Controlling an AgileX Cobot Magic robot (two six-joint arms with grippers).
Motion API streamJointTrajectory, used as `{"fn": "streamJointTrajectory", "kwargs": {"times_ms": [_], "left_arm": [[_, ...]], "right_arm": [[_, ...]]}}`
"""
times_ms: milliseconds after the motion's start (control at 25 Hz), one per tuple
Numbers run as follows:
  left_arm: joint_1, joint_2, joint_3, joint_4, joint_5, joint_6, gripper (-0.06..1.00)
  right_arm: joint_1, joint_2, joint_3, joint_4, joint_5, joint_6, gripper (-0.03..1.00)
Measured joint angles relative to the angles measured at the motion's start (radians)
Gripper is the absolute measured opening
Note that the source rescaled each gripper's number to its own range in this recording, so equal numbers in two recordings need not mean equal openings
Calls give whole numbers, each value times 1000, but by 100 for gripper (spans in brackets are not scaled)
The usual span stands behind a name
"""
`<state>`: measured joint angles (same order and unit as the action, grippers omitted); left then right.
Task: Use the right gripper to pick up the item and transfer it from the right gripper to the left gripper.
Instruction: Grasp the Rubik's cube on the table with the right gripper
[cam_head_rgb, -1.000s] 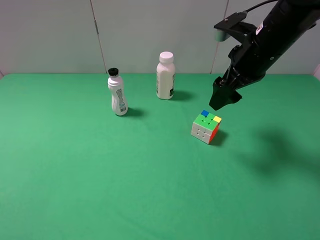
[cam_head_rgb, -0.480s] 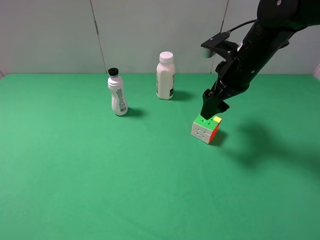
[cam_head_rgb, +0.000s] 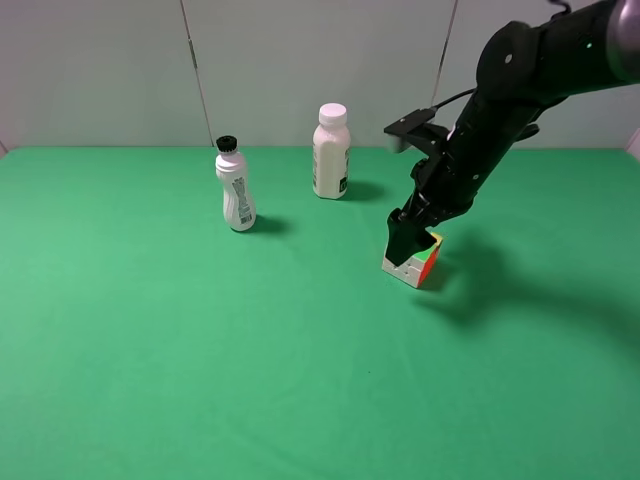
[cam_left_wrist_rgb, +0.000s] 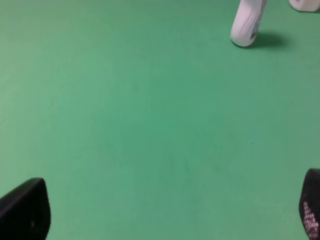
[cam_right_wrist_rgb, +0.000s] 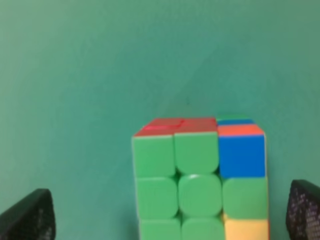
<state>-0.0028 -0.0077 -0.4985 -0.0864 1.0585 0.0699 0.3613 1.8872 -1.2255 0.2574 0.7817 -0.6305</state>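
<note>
My right gripper's fingers hover near the green top (cam_head_rgb: 427, 250), above the white side, so it is too early to close on the puzzle cube; lowering comes first.
The puzzle cube (cam_head_rgb: 421, 268) sits on the green table (cam_head_rgb: 200, 350), right of centre. My right gripper (cam_head_rgb: 408, 246) has come down over its top, and the black arm hides most of the green top face. In the right wrist view the cube (cam_right_wrist_rgb: 200, 185) lies between the two spread fingertips (cam_right_wrist_rgb: 27, 216), green face toward the camera; the right gripper (cam_right_wrist_rgb: 167, 212) is open and does not grip it. My left gripper (cam_left_wrist_rgb: 167, 210) shows only in the left wrist view, open and empty above bare green cloth.
A white bottle with black cap (cam_head_rgb: 235, 192) stands left of centre at the back, and a wider white bottle with white cap (cam_head_rgb: 331, 152) behind the cube. The black-capped bottle's base shows in the left wrist view (cam_left_wrist_rgb: 246, 27).
My right gripper has moved down and to the left, from above and right of the cube to right over it. The cube and the bottles have not moved.
</note>
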Motion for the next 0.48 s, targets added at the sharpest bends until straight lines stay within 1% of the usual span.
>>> {"fn": "streamJointTrajectory", "kwargs": {"times_ms": [160, 480], "left_arm": [[0, 0, 0, 0, 0, 0, 100], [0, 0, 0, 0, 0, 0, 100]], "right_arm": [[0, 12, 0, -29, -41, 6, 100], [0, 61, 0, -52, -67, 17, 100]]}}
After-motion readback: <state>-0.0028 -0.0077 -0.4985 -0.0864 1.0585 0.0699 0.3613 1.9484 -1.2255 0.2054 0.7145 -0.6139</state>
